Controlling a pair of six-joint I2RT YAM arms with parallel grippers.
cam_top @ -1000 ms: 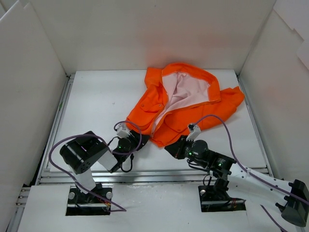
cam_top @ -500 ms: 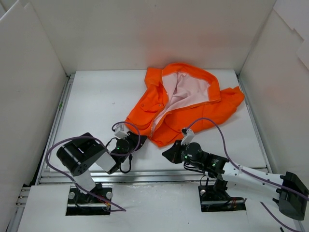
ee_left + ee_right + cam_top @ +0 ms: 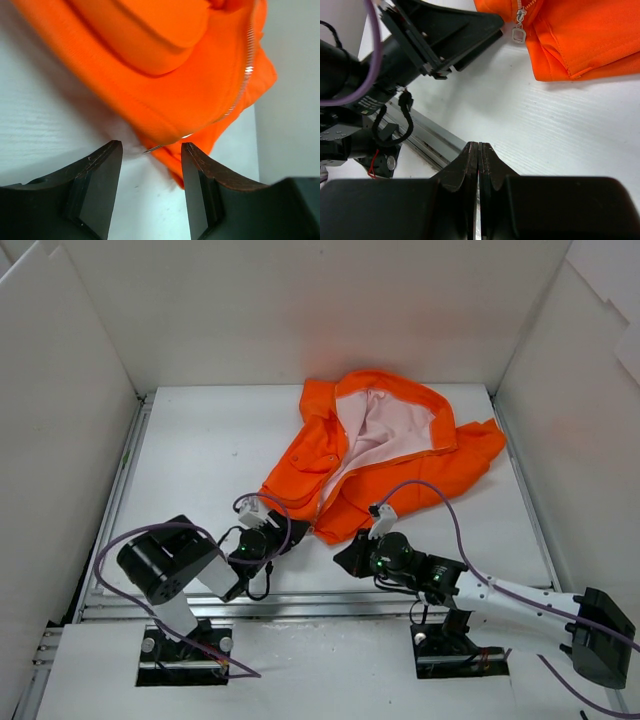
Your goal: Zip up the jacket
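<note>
The left gripper grabs the jacket's hem [image 3: 511, 16] at the zipper strip's end next, to leave the metal pull [image 3: 519, 34] free for my right gripper to zip up.
The orange jacket [image 3: 395, 455] lies open at the back middle of the table, its pink lining [image 3: 375, 430] showing. My left gripper [image 3: 287, 531] is open at the jacket's near-left hem; in the left wrist view the hem [image 3: 165, 95] and the zipper strip [image 3: 245, 75] lie just ahead of the gripper [image 3: 150, 150], with nothing between the jaws. My right gripper [image 3: 348, 558] is shut and empty above the table, just short of the hem. In the right wrist view the gripper [image 3: 479, 148] is below the jacket [image 3: 580, 35] and the small metal pull [image 3: 519, 34].
White walls close the table on the left, back and right. A metal rail [image 3: 330, 605] runs along the near edge. The left arm's body [image 3: 440, 30] and its cables sit close to my right gripper.
My right gripper has drawn back from the jacket hem, toward the near edge and slightly left. The left gripper has barely shifted. The jacket has hardly moved.
</note>
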